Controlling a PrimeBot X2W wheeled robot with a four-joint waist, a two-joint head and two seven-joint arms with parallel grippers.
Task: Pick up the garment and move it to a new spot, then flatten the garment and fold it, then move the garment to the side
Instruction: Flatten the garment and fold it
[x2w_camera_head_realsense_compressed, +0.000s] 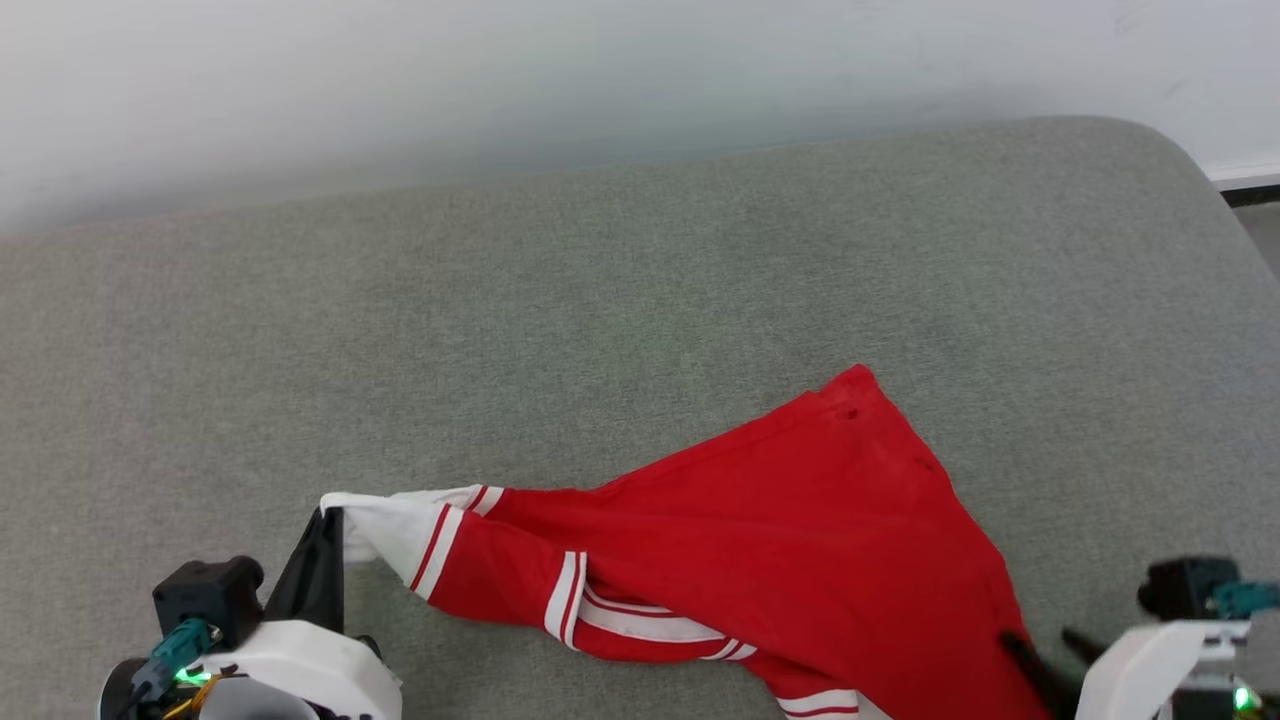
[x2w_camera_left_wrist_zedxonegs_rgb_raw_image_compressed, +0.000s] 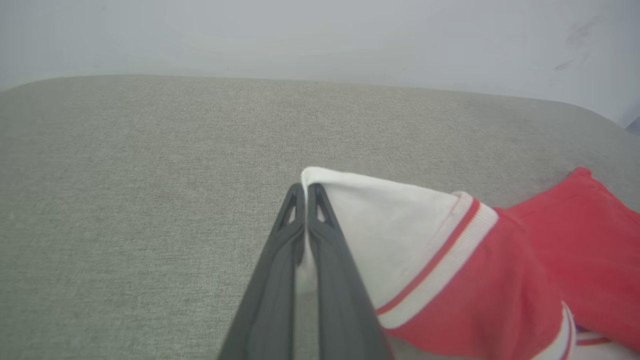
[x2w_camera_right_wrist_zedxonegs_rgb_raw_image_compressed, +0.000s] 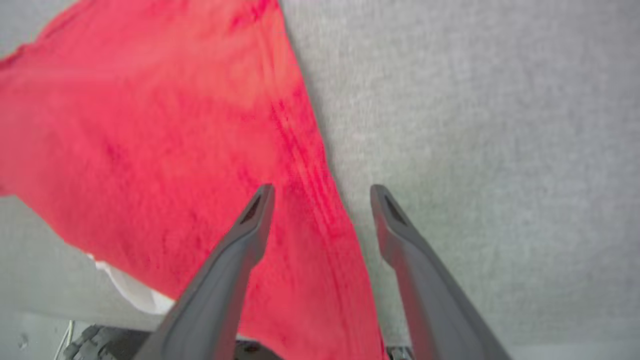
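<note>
The right gripper grabs the garment by its hem corner (x2w_camera_head_realsense_compressed: 1020, 684) next, to move and flatten the garment (x2w_camera_head_realsense_compressed: 780, 530).
The garment (x2w_camera_head_realsense_compressed: 780, 530), a red jersey with a white sleeve and striped trim, lies bunched on the grey cushion (x2w_camera_head_realsense_compressed: 600, 300), its near part hanging past the front edge. My left gripper (x2w_camera_head_realsense_compressed: 325, 520) is shut on the white sleeve's tip (x2w_camera_left_wrist_zedxonegs_rgb_raw_image_compressed: 350, 215), its two fingers pressed together in the left wrist view (x2w_camera_left_wrist_zedxonegs_rgb_raw_image_compressed: 305, 189). My right gripper (x2w_camera_right_wrist_zedxonegs_rgb_raw_image_compressed: 321, 192) stands open over the garment's red right edge (x2w_camera_right_wrist_zedxonegs_rgb_raw_image_compressed: 305, 165), one finger above the cloth and the other above bare cushion. In the head view its dark fingertips (x2w_camera_head_realsense_compressed: 1035, 655) reach the cloth at the lower right. The lettering is hidden.
The grey upholstered cushion spreads wide to the back and left of the garment, ending at a pale wall (x2w_camera_head_realsense_compressed: 600, 70). Its rounded right corner (x2w_camera_head_realsense_compressed: 1180, 160) shows at the upper right. A wheel (x2w_camera_right_wrist_zedxonegs_rgb_raw_image_compressed: 95, 342) sits below the cushion's front edge in the right wrist view.
</note>
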